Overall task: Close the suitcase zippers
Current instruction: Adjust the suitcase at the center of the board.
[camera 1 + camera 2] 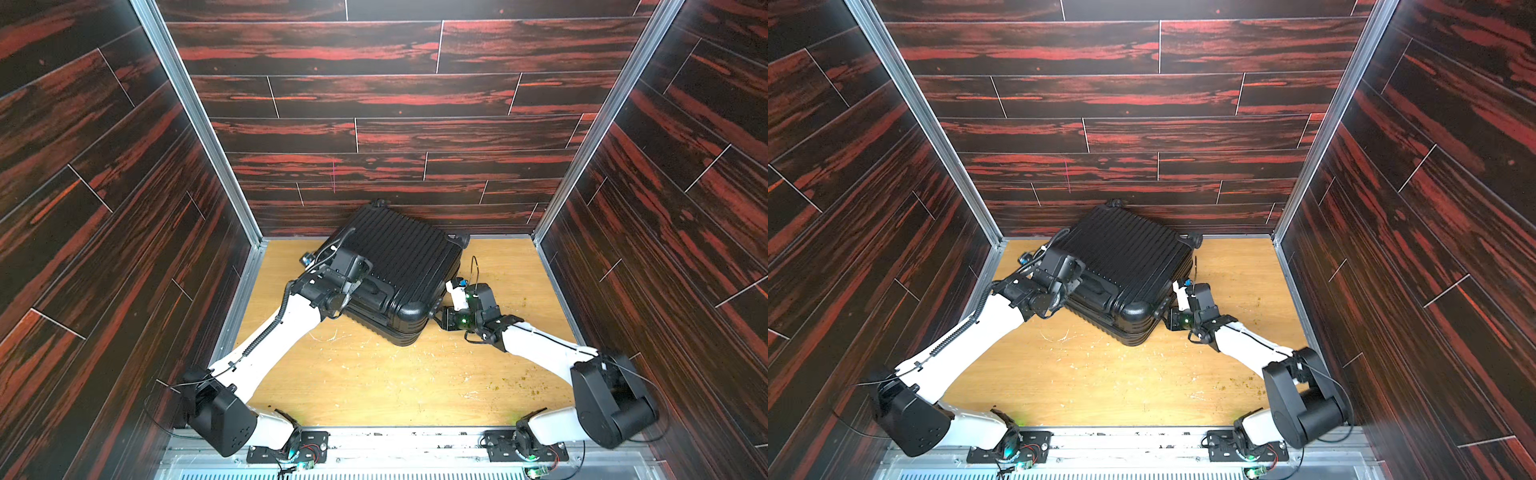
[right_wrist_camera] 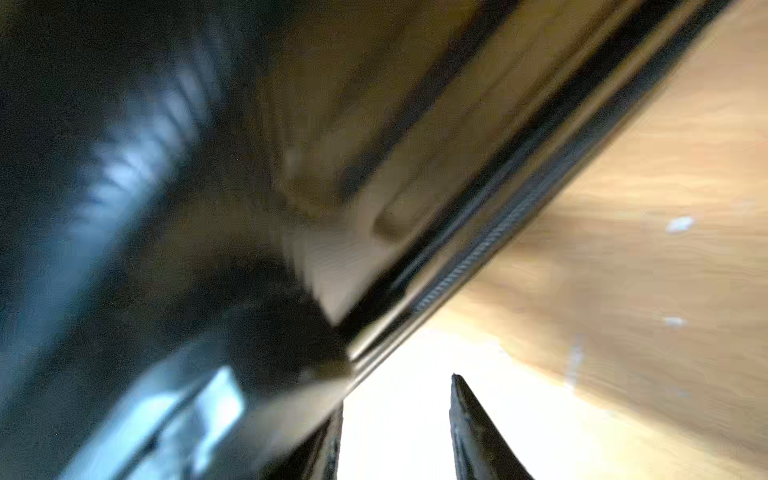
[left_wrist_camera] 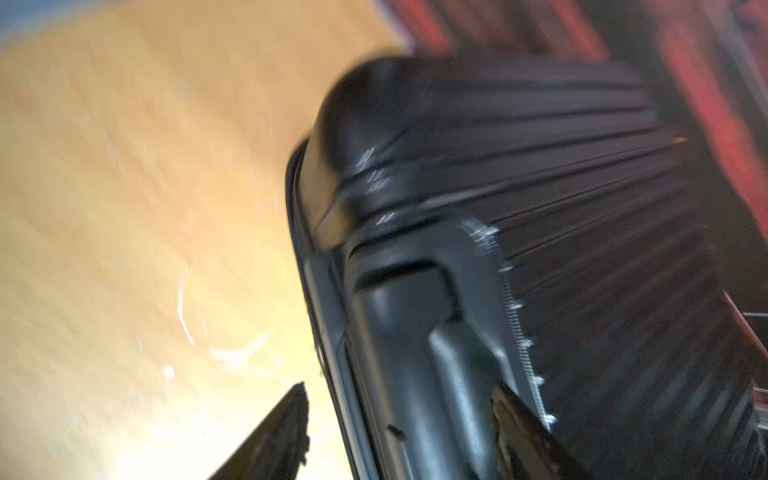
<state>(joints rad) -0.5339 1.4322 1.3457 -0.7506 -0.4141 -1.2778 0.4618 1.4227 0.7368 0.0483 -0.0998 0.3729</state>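
Note:
I should turn the suitcase next, my left gripper grabbing its side handle, because it lies askew on the board.
The black ribbed suitcase point(image 1: 399, 253) point(image 1: 1121, 249) lies flat and turned at the back of the wooden table point(image 1: 374, 374), shells together. My left gripper point(image 1: 355, 284) point(image 3: 401, 415) is open at its near-left side; its fingers point(image 3: 291, 428) stand either side of the rim, by the pull-out handle point(image 3: 453, 374). My right gripper point(image 1: 436, 316) point(image 2: 399, 415) is open beside the near-right corner, with only bright table between its fingers point(image 2: 471, 432). The zippers show as a dark track along the rim point(image 2: 478, 253) point(image 3: 328, 353). No pull can be made out; both wrist views are blurred.
Dark red wood-pattern walls point(image 1: 395, 137) close in the back and both sides, with aluminium posts point(image 1: 199, 124) at the corners. The suitcase's wheels point(image 1: 457, 237) are close to the back wall. Scratches and crumbs point(image 1: 532, 388) mark the table. A metal rail point(image 1: 415, 440) runs along the front.

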